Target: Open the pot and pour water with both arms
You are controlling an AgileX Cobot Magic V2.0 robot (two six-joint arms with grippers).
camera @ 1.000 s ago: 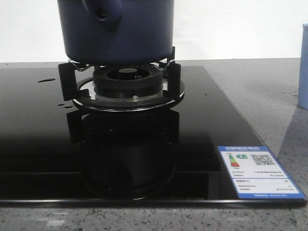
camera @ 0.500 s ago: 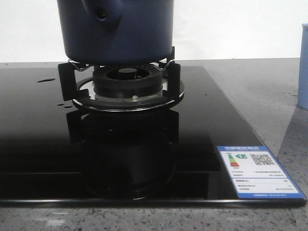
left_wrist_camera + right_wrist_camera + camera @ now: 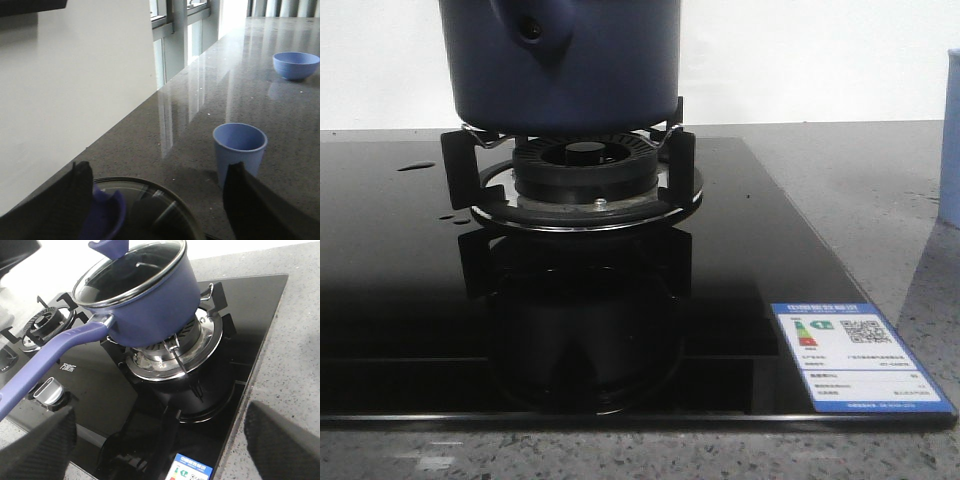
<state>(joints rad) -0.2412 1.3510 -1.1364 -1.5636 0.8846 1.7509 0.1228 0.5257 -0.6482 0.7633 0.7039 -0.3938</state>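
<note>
The left gripper grabs the narrow blue knob on top next, as the glass lid is far wider than its open fingers.
The dark navy pot [image 3: 565, 65] stands on the gas burner's black supports [image 3: 585, 175]; its top is cut off in the front view. In the right wrist view the pot [image 3: 150, 305] carries a glass lid [image 3: 127, 272] with a blue knob [image 3: 110, 246], and its long blue handle [image 3: 47, 357] points away from the burner. My right gripper [image 3: 160, 450] is open over the hob's front, apart from the pot. My left gripper [image 3: 160, 205] is open above the glass lid [image 3: 150, 192], one finger [image 3: 75, 197] beside the blue knob [image 3: 102, 212]. Neither gripper shows in the front view.
The black glass hob [image 3: 770, 250] has a blue label [image 3: 855, 355] at its front right corner. A second burner [image 3: 47, 322] and a metal control knob [image 3: 47, 390] lie beside the pot. A pale blue cup [image 3: 240, 150] and a blue bowl [image 3: 296, 65] stand on the grey counter.
</note>
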